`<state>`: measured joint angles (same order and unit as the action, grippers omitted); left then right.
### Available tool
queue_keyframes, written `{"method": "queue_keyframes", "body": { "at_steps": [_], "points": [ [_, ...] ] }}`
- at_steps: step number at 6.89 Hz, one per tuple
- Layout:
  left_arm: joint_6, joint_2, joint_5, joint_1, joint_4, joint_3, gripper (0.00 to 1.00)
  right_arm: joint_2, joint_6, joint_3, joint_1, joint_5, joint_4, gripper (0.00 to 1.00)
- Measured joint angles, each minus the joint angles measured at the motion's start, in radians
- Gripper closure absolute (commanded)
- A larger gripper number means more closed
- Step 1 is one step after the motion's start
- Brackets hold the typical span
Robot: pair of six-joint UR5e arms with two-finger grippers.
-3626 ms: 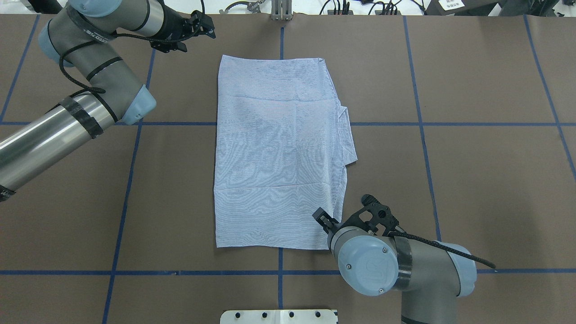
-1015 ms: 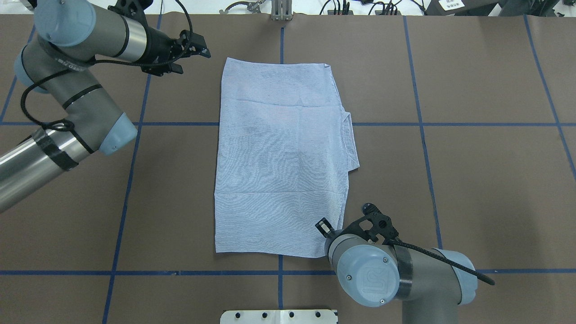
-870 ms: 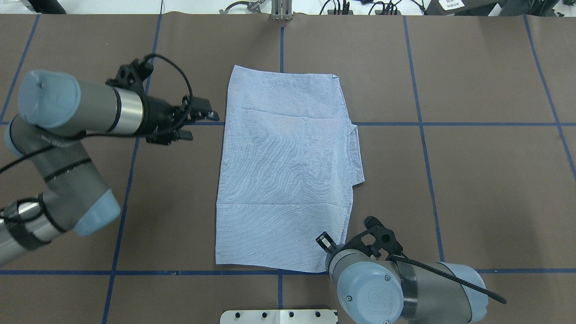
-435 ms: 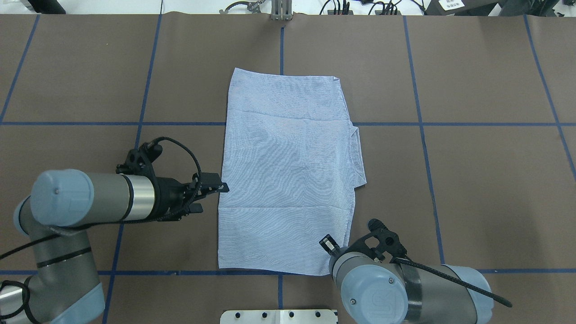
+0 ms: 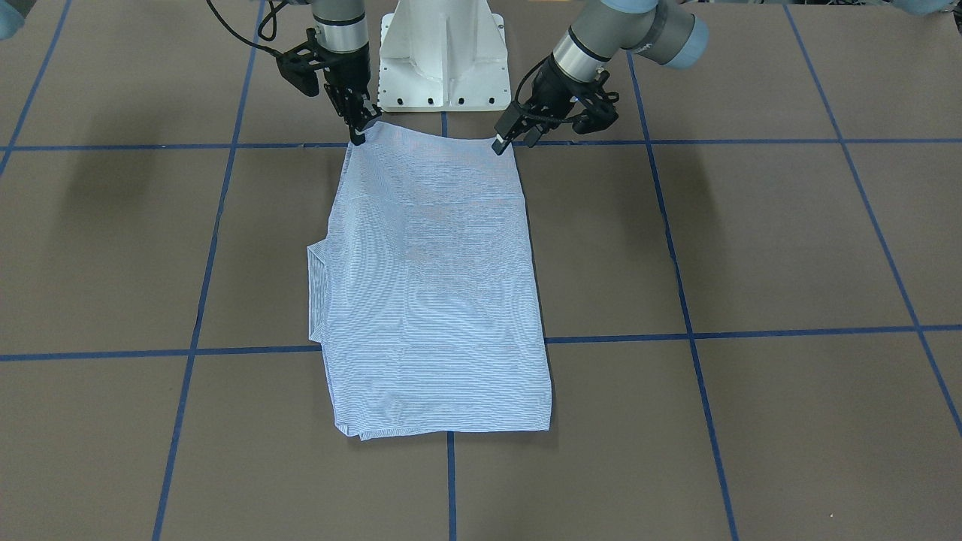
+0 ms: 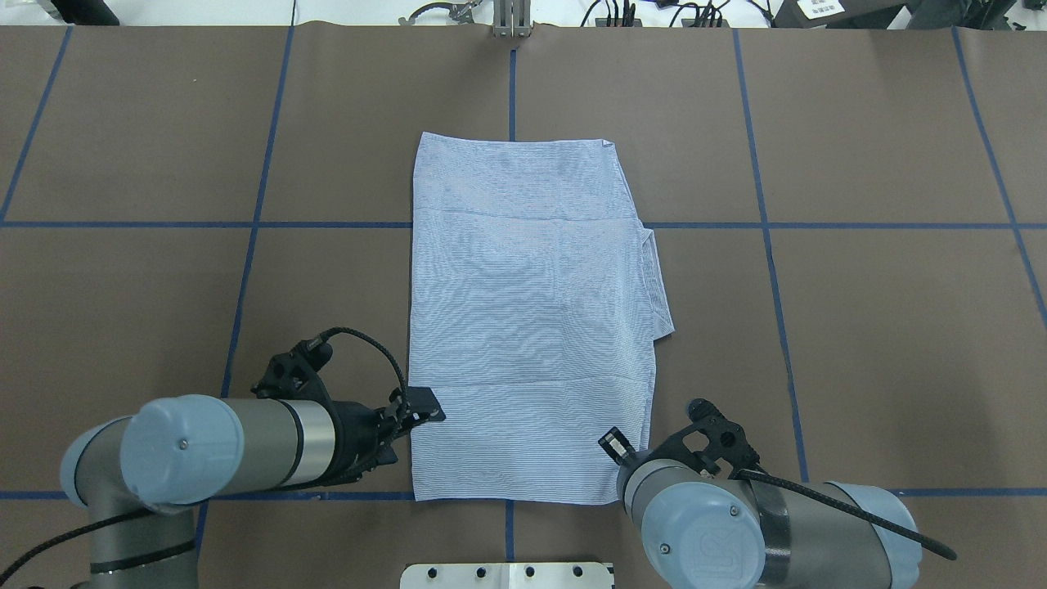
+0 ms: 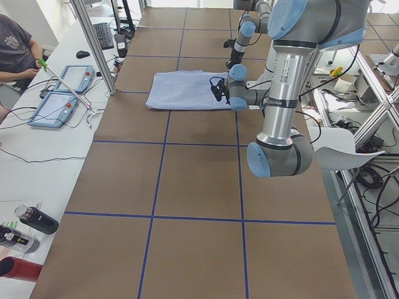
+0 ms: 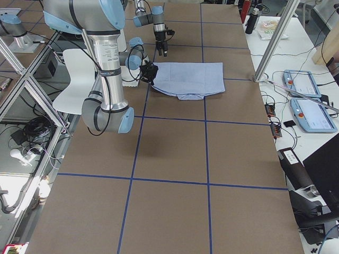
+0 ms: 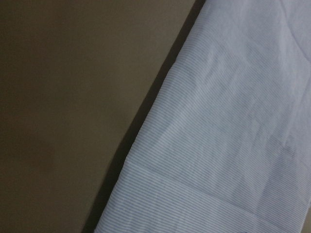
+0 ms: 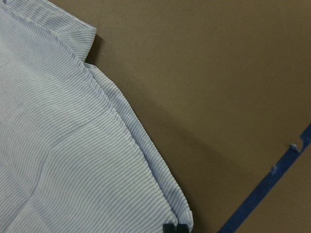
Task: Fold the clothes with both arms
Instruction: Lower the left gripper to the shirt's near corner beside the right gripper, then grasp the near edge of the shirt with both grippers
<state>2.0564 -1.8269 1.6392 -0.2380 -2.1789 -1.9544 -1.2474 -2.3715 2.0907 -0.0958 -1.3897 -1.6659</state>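
I need to grab the shirt next with my left gripper by its folded edge at the hem end [image 5: 509, 155]. Then I can fold the long rectangle [image 5: 428, 297] in half.
The light blue striped shirt [image 6: 532, 319] lies folded into a long rectangle on the brown table, with one fold sticking out on its right side [image 6: 658, 286]. It also shows in the front view [image 5: 436, 285]. My right gripper [image 5: 359, 134] is shut on the shirt's near right corner; in the overhead view it [image 6: 615, 448] sits at that corner, and a black fingertip [image 10: 175, 227] shows at the cloth's edge. My left gripper [image 5: 511, 140] is open just beside the shirt's near left edge [image 6: 419, 413]. The left wrist view shows only cloth [image 9: 233, 121] and table.
The white pedestal base [image 5: 440, 52] stands just behind the shirt's near edge, between the arms. Blue tape lines [image 6: 769, 225] cross the brown table. At the table's left end are an operator [image 7: 14, 43], tablets [image 7: 62, 93] and bottles [image 7: 31, 221].
My left arm has swung from the far left corner back to the shirt's near left edge. My right gripper has drawn the shirt a little toward the robot's base.
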Motion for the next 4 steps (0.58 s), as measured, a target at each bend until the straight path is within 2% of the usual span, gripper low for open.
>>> {"method": "queue_keyframes", "body": {
  "at_steps": [2, 4],
  "points": [
    [0.035, -0.008, -0.039, 0.074, 0.039, 0.008, 0.19, -0.001, 0.0, 0.009, 0.002, 0.0, 0.0, 1.0],
    [0.037, -0.008, -0.068, 0.099, 0.045, 0.029, 0.29, -0.001, 0.0, 0.014, 0.002, 0.0, 0.0, 1.0]
  ]
}}
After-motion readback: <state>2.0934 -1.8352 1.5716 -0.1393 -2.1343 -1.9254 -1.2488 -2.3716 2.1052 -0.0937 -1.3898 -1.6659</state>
